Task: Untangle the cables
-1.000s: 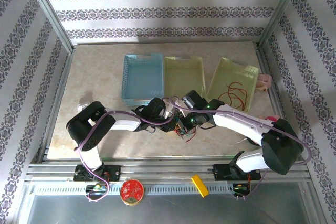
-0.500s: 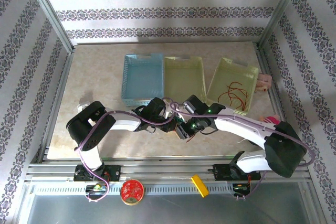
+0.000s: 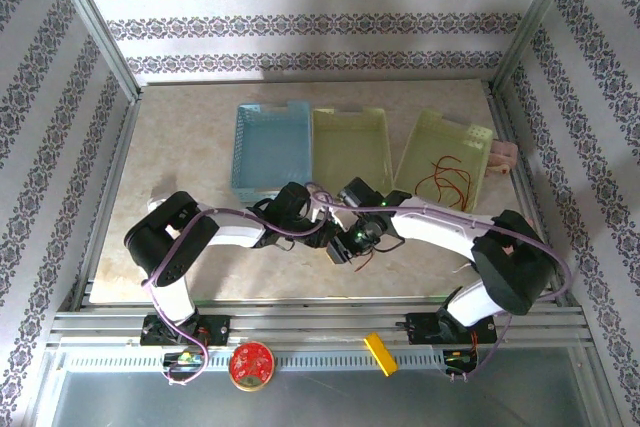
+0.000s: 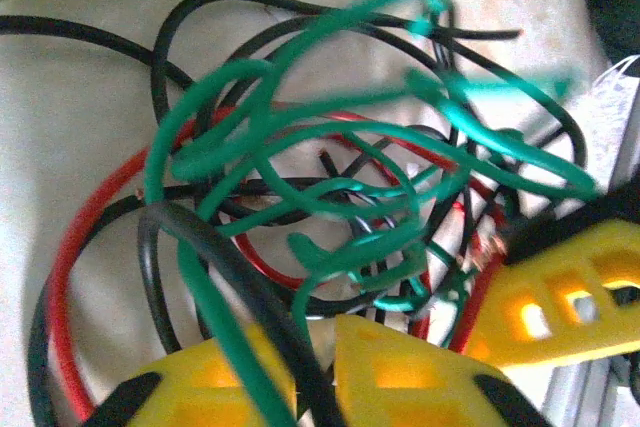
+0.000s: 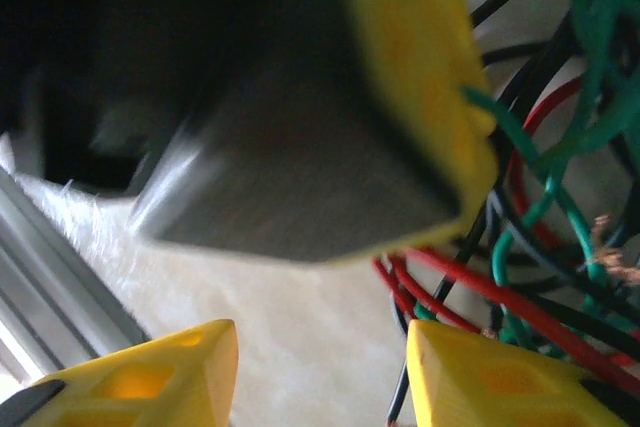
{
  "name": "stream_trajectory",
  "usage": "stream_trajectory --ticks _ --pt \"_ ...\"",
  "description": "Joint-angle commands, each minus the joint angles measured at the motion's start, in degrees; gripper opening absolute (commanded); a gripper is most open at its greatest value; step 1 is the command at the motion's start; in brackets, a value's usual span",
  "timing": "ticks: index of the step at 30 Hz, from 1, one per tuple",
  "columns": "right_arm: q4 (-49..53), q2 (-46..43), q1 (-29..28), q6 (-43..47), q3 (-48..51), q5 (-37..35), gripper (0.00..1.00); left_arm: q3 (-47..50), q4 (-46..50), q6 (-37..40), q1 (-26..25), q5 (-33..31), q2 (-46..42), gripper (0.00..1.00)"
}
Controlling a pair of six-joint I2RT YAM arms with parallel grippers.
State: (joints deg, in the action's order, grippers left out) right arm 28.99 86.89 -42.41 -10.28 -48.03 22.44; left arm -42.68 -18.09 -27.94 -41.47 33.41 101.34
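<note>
The red cable sticks out at the clump's edge, so the robot's right gripper needs to grab only that cable there to untangle the clump, leaving green and black.
The cables (image 3: 360, 252) form a tangled clump of green, red and black strands on the table between the two grippers. In the left wrist view the cables (image 4: 330, 162) spread just ahead of my left gripper (image 4: 315, 372), whose yellow fingers (image 4: 400, 377) are shut on a black and a green strand. My left gripper (image 3: 330, 235) sits at the clump's left side. My right gripper (image 5: 320, 382) is open wide over bare table, the cables (image 5: 560, 197) touching its right finger (image 5: 490, 387). From above, my right gripper (image 3: 350, 244) meets the left one at the clump.
A blue basket (image 3: 272, 147) and a yellow-green tray (image 3: 350, 119) stand at the back. A tilted yellow-green tray (image 3: 430, 142) on the right holds a loose red cable (image 3: 445, 179). The metal rail (image 3: 320, 327) runs along the near edge.
My right gripper has moved left and nearer, up against the clump and the left gripper; its elbow has swung inward. The left arm has barely moved.
</note>
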Motion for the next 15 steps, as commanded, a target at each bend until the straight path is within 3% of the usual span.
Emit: stream_trajectory --ticks 1,9,15 --pt "-2.93 1.66 1.18 0.14 -1.02 1.03 0.5 1.0 -1.47 -2.08 1.13 3.06 -1.39 0.22" --pt "-4.6 -0.61 5.04 -2.41 1.4 -1.11 0.52 5.71 -3.18 -3.36 1.75 1.39 -6.77 0.41" --pt "-4.53 -0.87 4.55 -2.29 1.2 -1.42 0.5 9.48 -5.09 -4.1 1.75 -2.63 -13.2 0.57"
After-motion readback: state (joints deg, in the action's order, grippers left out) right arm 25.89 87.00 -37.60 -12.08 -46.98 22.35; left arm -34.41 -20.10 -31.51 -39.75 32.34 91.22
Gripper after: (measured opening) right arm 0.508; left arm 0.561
